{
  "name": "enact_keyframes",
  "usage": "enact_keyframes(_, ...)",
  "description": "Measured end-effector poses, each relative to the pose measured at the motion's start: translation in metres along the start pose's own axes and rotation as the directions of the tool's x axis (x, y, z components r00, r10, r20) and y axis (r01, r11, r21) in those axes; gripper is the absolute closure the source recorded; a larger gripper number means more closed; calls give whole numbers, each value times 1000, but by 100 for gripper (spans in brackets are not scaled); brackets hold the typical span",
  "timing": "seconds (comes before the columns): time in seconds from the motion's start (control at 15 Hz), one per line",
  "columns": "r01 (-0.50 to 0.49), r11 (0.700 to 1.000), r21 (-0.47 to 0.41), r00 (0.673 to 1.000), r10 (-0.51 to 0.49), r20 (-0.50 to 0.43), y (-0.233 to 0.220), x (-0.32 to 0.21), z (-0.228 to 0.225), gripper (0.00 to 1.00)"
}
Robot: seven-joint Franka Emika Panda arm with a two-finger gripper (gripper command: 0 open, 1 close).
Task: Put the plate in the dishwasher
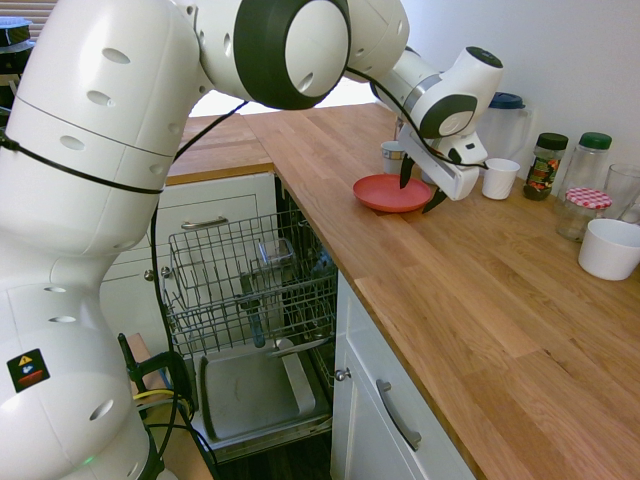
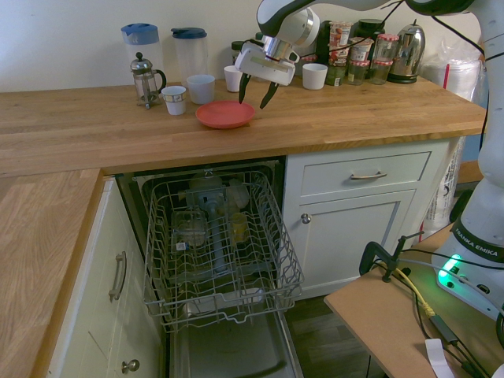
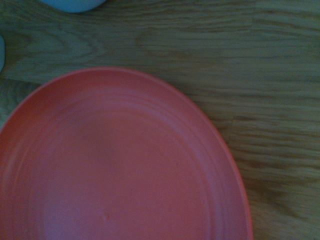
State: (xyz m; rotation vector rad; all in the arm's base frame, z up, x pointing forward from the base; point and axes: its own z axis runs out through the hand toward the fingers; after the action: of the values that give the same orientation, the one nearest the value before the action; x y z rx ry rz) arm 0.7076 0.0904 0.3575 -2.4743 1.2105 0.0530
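I will grab the plate by its thin raised rim (image 2: 253,113) next. The plate (image 2: 224,114) lies flat and is too wide for my gripper's open fingers.
A small round red-orange plate (image 1: 389,193) (image 2: 224,114) lies flat on the wooden counter, and it fills most of the wrist view (image 3: 120,165). My gripper (image 1: 420,186) (image 2: 256,95) hangs open just above the plate's right rim, its dark fingers pointing down and holding nothing. Below the counter the dishwasher (image 1: 250,390) (image 2: 236,354) stands open, with its grey wire rack (image 1: 250,285) (image 2: 216,252) pulled out over the lowered door.
Cups (image 2: 201,88), a French press (image 2: 144,79) and two jugs (image 2: 189,51) stand behind the plate by the wall. Jars (image 1: 546,165), a white bowl (image 1: 609,248) and a kettle (image 2: 405,51) line the counter's far side. White cabinets (image 2: 354,213) flank the dishwasher.
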Motion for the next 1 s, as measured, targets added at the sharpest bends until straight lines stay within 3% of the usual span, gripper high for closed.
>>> enact_keyframes(0.13, 6, 1000, -2, 1000, -6, 14, -5, 3, 6, 0)
enact_keyframes(0.2, 8, 1000, -4, 1000, -8, 19, -8, 4, 8, 100)
enact_keyframes(1.0, 23, 1000, -6, 998, -23, 51, -17, 17, 26, 100)
